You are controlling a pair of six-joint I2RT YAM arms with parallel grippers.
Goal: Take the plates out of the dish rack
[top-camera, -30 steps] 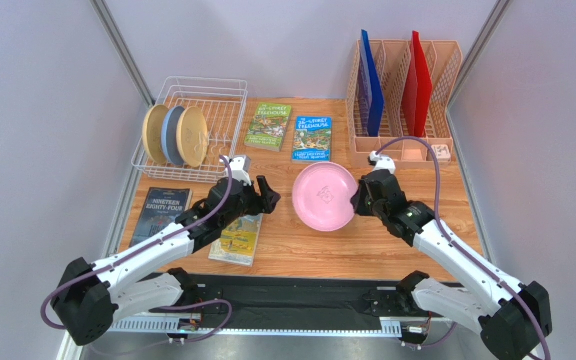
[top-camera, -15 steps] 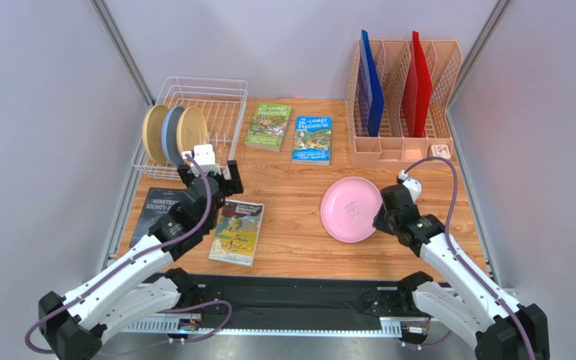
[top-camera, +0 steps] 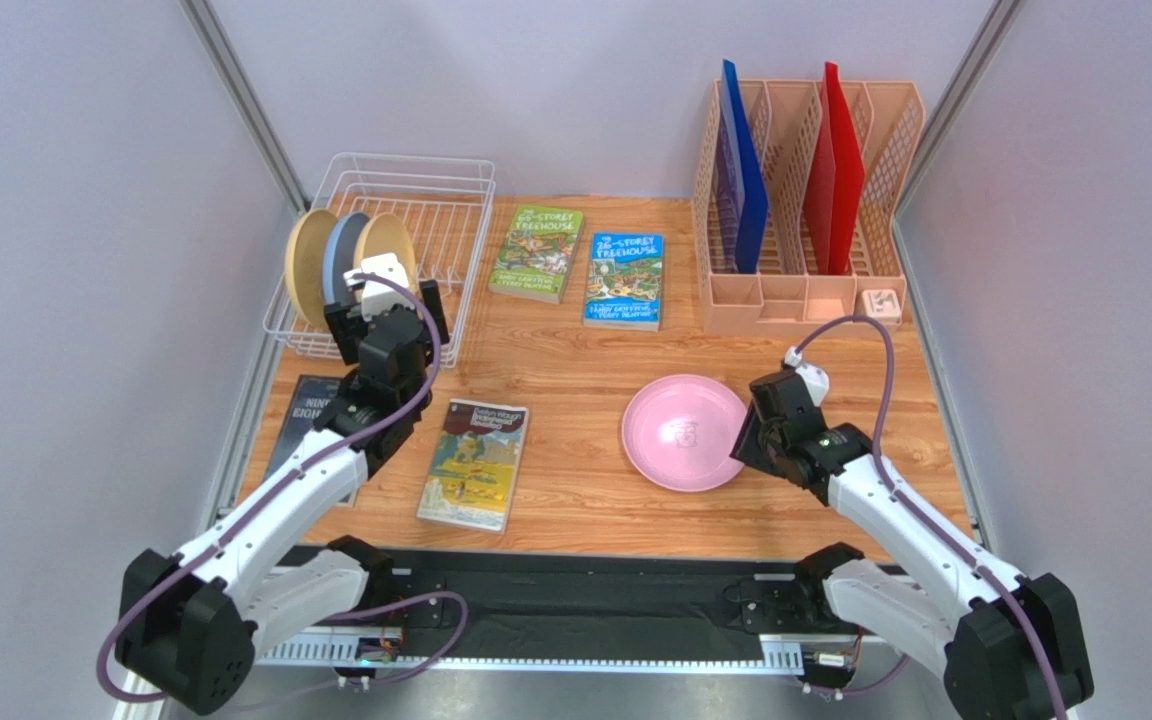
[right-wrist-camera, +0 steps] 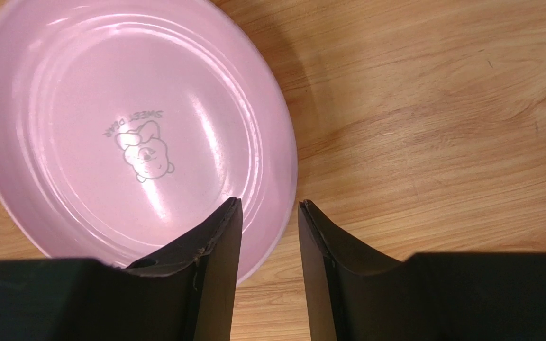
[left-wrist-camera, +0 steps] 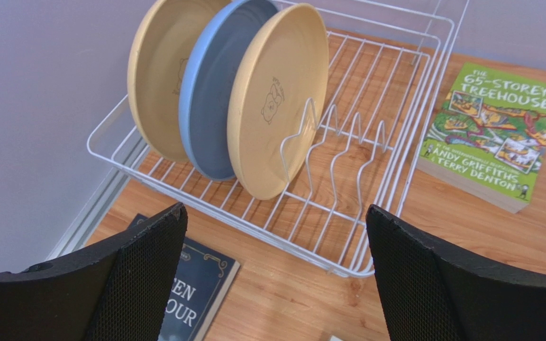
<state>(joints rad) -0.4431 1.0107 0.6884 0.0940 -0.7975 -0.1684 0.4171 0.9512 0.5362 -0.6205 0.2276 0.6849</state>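
Note:
The front cream plate [left-wrist-camera: 276, 92] is next, and my left gripper needs to grab it by its near lower rim [left-wrist-camera: 248, 182], so the plate's opposite rim stays free for my right gripper.
The white wire dish rack [top-camera: 440, 183] stands at the back left and holds three upright plates: a cream one [top-camera: 306, 267], a light blue one [top-camera: 337, 252] and a second cream one [top-camera: 387, 243]. In the left wrist view the front cream plate [left-wrist-camera: 276, 92], the blue plate [left-wrist-camera: 212, 92] and the back cream plate [left-wrist-camera: 158, 64] lean in the rack [left-wrist-camera: 247, 226]. My left gripper [top-camera: 387, 312] [left-wrist-camera: 276, 207] is wide open and empty just in front of the rack. The pink plate [top-camera: 680, 435] [right-wrist-camera: 112, 142] lies flat on the table. My right gripper [top-camera: 749, 429] [right-wrist-camera: 269, 202] is open, its fingers straddling the plate's right rim.
Two Treehouse books [top-camera: 537, 252] [top-camera: 626, 276] lie behind the pink plate. A dark book [top-camera: 304, 428] and a colourful book [top-camera: 474, 462] lie at the front left. A peach file organiser [top-camera: 808, 180] with blue and red folders stands at the back right.
My left gripper moved left and back to the rack's front. My right arm lowered the pink plate from tilted to flat on the table and opened.

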